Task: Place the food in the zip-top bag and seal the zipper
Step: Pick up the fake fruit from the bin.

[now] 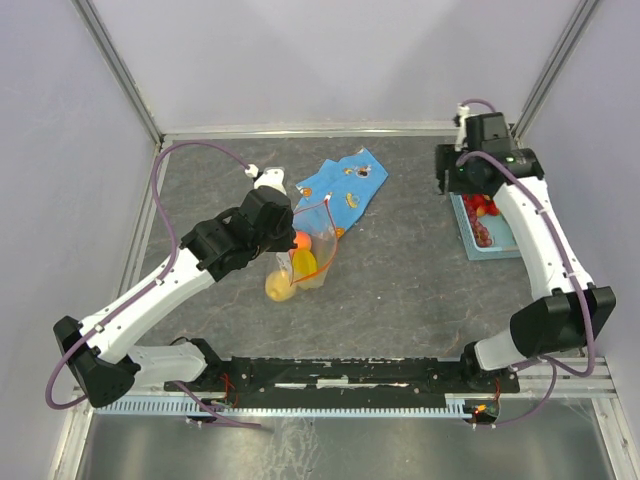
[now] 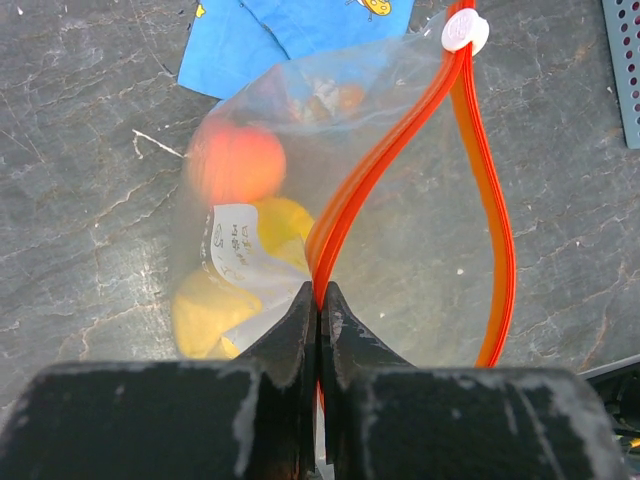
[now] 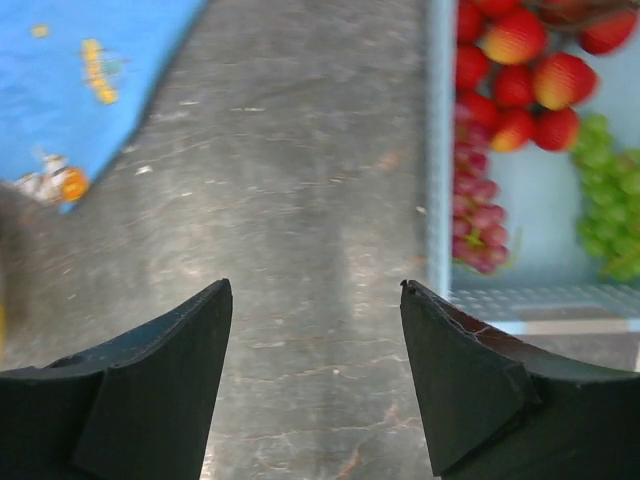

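Observation:
The grapes' loose end needs to go into the bag's opening (image 1: 316,243) first. My right gripper will grab the purple grapes (image 1: 480,233) across the bunch, toward its end away from the strawberries.
The clear zip-top bag (image 1: 305,258) stands mid-table with its mouth open; it also shows in the left wrist view (image 2: 420,270). Inside it are an orange (image 2: 235,160) and whole yellow fruits (image 2: 205,315). My left gripper (image 2: 320,292) is shut on the red-orange zipper strip (image 2: 350,200) at one edge of the mouth. A white slider (image 2: 464,32) sits at the strip's far end. My right gripper (image 3: 315,285) is open and empty above the bare table, left of the basket. Strawberries (image 3: 515,70), purple grapes (image 3: 478,215) and green grapes (image 3: 610,215) lie in the basket.
The light-blue basket (image 1: 470,240) lies at the right under the right arm. A blue patterned cloth (image 1: 345,185) lies flat behind the bag. White walls and metal frame rails enclose the table on three sides.

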Controlling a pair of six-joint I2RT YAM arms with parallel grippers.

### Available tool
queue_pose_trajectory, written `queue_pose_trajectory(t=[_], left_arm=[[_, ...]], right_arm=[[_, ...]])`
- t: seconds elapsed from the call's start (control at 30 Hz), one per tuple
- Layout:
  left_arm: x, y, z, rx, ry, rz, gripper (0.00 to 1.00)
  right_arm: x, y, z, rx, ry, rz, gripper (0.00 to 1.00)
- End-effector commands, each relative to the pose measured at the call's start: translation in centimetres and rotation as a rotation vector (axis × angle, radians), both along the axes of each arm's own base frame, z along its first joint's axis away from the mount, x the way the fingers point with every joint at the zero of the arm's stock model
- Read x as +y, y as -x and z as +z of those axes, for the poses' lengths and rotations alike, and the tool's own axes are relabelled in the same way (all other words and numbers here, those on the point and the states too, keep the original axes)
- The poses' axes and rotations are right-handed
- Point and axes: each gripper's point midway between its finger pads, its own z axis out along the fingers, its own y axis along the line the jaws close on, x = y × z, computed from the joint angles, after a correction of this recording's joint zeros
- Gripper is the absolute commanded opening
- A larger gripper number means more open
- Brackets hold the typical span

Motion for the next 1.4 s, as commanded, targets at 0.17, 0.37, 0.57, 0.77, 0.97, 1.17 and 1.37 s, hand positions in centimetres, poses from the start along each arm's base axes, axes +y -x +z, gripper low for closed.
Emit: queue_pose_trajectory(t=[0.17,0.37,0.57,0.77,0.97,1.17,1.37], left_arm=[[-0.4,-1.1,2.9,-0.099,0.012,-0.027,0.03],[-0.2,-1.1,2.6,-0.095,0.003,-0.025,0.03],[-0.4,-1.1,2.6,-0.090,0.005,-0.028,0.03],[-0.2,-1.1,2.3,-0.083,-0.004,-0.022,0.03],[-0.4,-1.1,2.3,-0.080,-0.004,-0.028,0.03],[-0.4,-1.1,2.1,-0.074,-0.004,-0.024,0.03],[-0.4,-1.0,2.0,-0.071,0.000,-0.023,0.03]], right_arm=[[-10.8,-2.0,-7.5,0.150,-0.088,-0.221,0.76],[-14.4,-3.3,-11.2,0.199,-0.096,-0.253,0.77],[-16.2,-5.2,-14.9,0.215,-0.174,-0.274,0.77],[-15.3,-4.8,-18.1,0.269,-0.221,-0.245,0.83],[-14.6,-3.3,-21.6,0.338,-0.241,-0.230,0.84],[-13.4,-1.8,-24.2,0.417,-0.237,-0.236,0.77],[-11.9,-1.3,-25.5,0.436,-0.234,-0.242,0.58]])
